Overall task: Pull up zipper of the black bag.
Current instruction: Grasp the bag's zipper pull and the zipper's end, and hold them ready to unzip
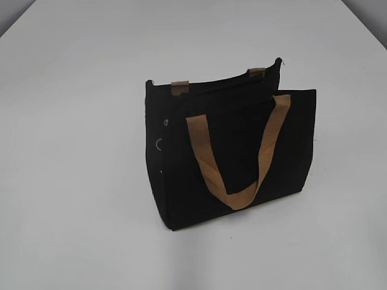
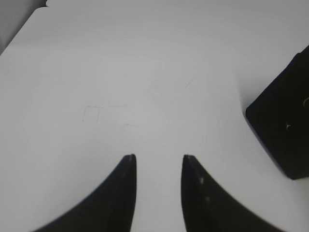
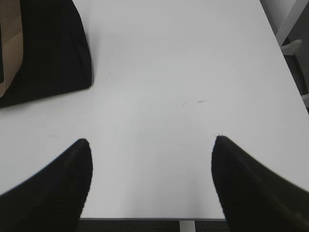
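The zipper's black fabric tab is the part my left gripper needs to grab next. It will hold the zipper taut while the bag's silver ring is pulled.
The black bag stands upright in the middle of the white table, its near tan handle hanging down its front. The zipper's silver ring shows on the bag's left end panel. Neither gripper shows in the exterior view. My left gripper is open and empty over bare table, with a corner of the bag to its right. My right gripper is wide open and empty, with the bag and a tan strap to its upper left.
The white table surrounds the bag on all sides. Its near edge shows just under the right gripper. A white frame stands beyond the table's right edge. Two tan tabs sit on the bag's top edge.
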`<state>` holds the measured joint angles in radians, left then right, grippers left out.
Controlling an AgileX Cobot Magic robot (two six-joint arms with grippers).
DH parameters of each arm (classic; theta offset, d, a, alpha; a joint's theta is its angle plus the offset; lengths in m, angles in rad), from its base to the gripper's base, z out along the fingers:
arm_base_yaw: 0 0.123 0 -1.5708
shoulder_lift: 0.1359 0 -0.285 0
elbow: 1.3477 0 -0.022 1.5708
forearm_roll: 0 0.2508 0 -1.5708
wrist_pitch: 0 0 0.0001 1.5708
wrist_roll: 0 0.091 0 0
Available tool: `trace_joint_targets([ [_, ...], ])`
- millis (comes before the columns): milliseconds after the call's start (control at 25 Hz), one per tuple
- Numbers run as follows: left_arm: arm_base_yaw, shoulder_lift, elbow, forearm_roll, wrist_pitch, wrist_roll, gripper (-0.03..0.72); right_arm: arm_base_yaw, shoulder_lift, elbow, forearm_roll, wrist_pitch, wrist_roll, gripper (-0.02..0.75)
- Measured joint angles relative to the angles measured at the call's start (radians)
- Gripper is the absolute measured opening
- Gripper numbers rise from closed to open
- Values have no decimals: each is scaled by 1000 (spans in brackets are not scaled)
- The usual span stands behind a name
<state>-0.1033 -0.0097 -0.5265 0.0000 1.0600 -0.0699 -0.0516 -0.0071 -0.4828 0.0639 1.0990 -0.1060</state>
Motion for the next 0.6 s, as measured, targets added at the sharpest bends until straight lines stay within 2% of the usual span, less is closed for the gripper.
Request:
trace_joint_targets([
  [440,0,2,-1,0,-2,0,242,0,0,0,0,0,0,592],
  [600,0,40,-20,0,-97,5,242,0,0,0,0,0,0,592],
])
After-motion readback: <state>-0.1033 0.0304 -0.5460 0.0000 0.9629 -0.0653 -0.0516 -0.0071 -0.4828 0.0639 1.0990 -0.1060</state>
